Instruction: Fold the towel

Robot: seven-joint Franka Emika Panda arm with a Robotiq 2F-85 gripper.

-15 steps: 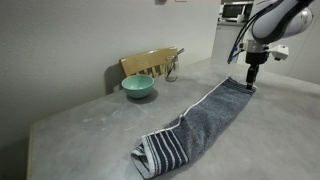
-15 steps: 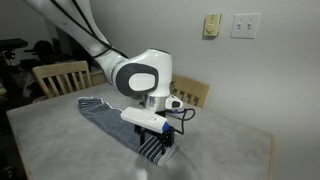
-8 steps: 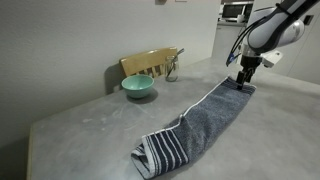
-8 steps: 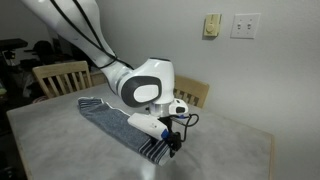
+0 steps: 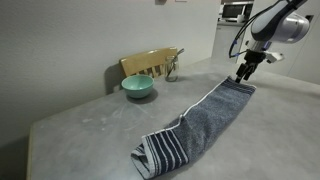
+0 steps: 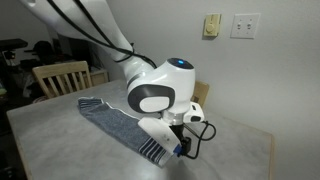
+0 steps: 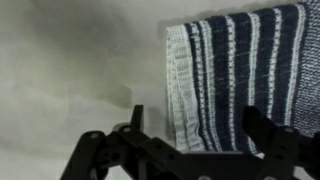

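Note:
The far striped end of the towel (image 5: 205,120) has to go over the rest of the towel to fold it, so the robot's gripper needs to grab that end next, near the towel's corner.
The towel (image 5: 205,120) lies flat and stretched out on the grey table (image 5: 90,130), with a white and dark striped band at its near end. It also shows in an exterior view (image 6: 110,118). My gripper (image 5: 243,75) hangs just above the towel's far end, tilted. It also shows beside a striped end in an exterior view (image 6: 180,150). In the wrist view the gripper (image 7: 200,115) is open, its two fingers apart over the towel's striped end (image 7: 240,60). Nothing is held.
A teal bowl (image 5: 138,87) stands at the back of the table in front of a wooden chair (image 5: 150,62). More chairs (image 6: 60,75) stand at the table's far side. The robot's arm (image 6: 160,90) hides part of the table.
The gripper has stayed low at the towel's far end and tilted, and the wrist has swung sideways. The towel has not moved.

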